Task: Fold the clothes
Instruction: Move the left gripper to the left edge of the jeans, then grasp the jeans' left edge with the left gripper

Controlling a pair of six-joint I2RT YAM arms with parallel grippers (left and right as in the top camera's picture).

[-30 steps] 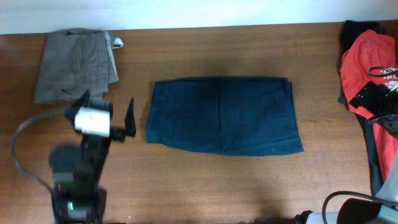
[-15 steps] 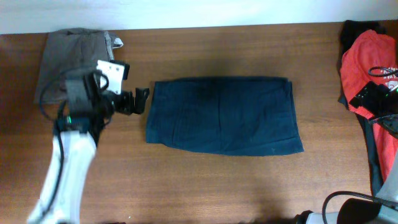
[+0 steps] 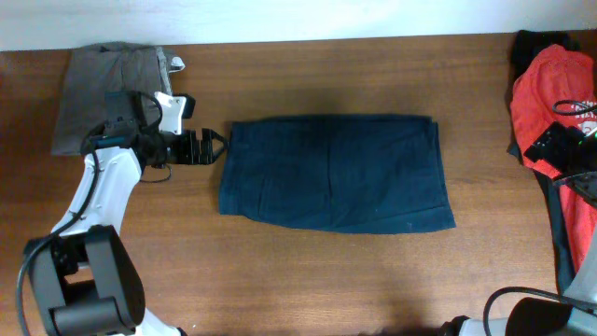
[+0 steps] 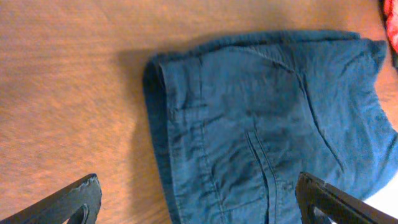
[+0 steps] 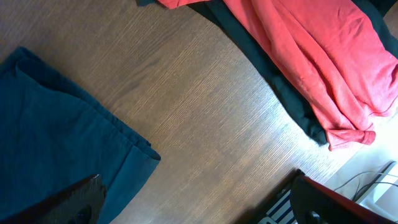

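Observation:
I should next grab the navy garment (image 3: 336,173) with my left gripper by its short edge nearest the grey-khaki garment, to fold that end over the rest.
A dark navy garment (image 3: 336,173) lies folded flat in a rectangle at the table's middle; it also shows in the left wrist view (image 4: 267,124) and the right wrist view (image 5: 50,137). A grey-khaki garment (image 3: 107,93) lies folded at the back left. A red T-shirt (image 3: 550,98) lies at the right edge, also in the right wrist view (image 5: 311,56). My left gripper (image 3: 210,147) is open at the navy garment's back left corner, its fingers (image 4: 199,211) straddling that edge. My right gripper (image 5: 199,208) is open and empty over bare wood between the navy garment and the red T-shirt.
A black cloth (image 5: 273,93) lies under the red T-shirt. The right arm (image 3: 564,145) with cables sits at the table's right edge. The brown wooden table (image 3: 308,271) ends at a white wall at the back.
My left arm has swung from the front left up to the navy garment's back left corner, and its gripper now sits at the cloth's edge. The right arm has not moved.

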